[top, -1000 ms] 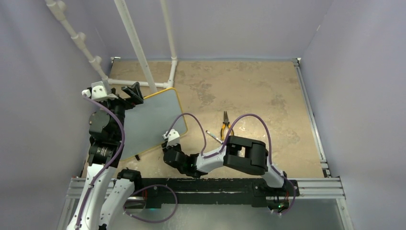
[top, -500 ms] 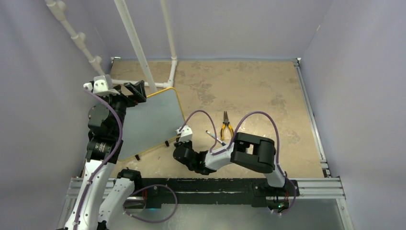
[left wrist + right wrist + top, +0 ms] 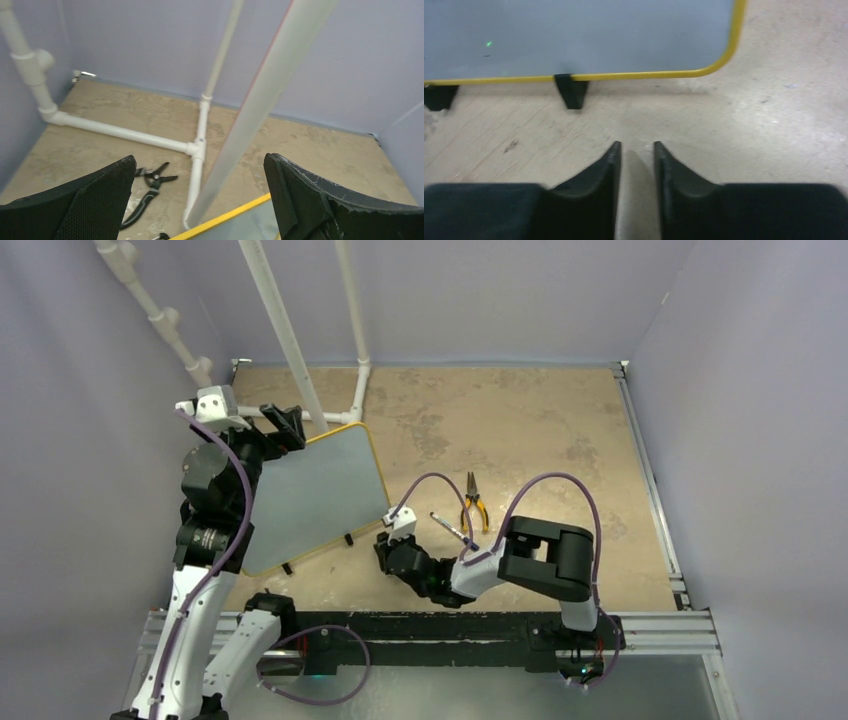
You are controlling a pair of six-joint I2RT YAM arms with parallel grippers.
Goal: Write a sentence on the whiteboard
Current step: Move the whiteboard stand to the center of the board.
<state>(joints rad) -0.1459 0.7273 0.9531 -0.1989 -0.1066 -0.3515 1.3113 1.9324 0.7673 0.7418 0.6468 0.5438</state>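
I should next grab the whiteboard with my right gripper by its near-edge black foot (image 3: 349, 539) (image 3: 571, 92) to reposition it, and that leaves the front of the whiteboard free for writing.
The whiteboard (image 3: 312, 495), pale grey with a yellow frame, lies tilted at the table's left. No blue sentence shows on it in any view. My left gripper (image 3: 284, 424) is open and empty, just above the board's far left corner; its wrist view shows the jaws wide apart (image 3: 200, 162) over the yellow edge (image 3: 225, 216). My right gripper (image 3: 384, 549) is low on the table, in front of the board's near edge, just left of its right corner. Its fingers (image 3: 636, 145) stand a narrow gap apart, holding nothing, pointing at the board's edge (image 3: 624, 76) and a black foot (image 3: 570, 92).
A thin marker (image 3: 447, 527) and yellow-handled pliers (image 3: 472, 502) lie on the table right of the right gripper. White pipe framing (image 3: 285, 335) stands behind the board, with a slanted pipe (image 3: 265, 95) close to the left gripper. Black cutters (image 3: 145, 186) lie by the pipes.
My right gripper has slid right, toward the board's near right corner. My left gripper has shifted slightly forward and right at the board's far corner.
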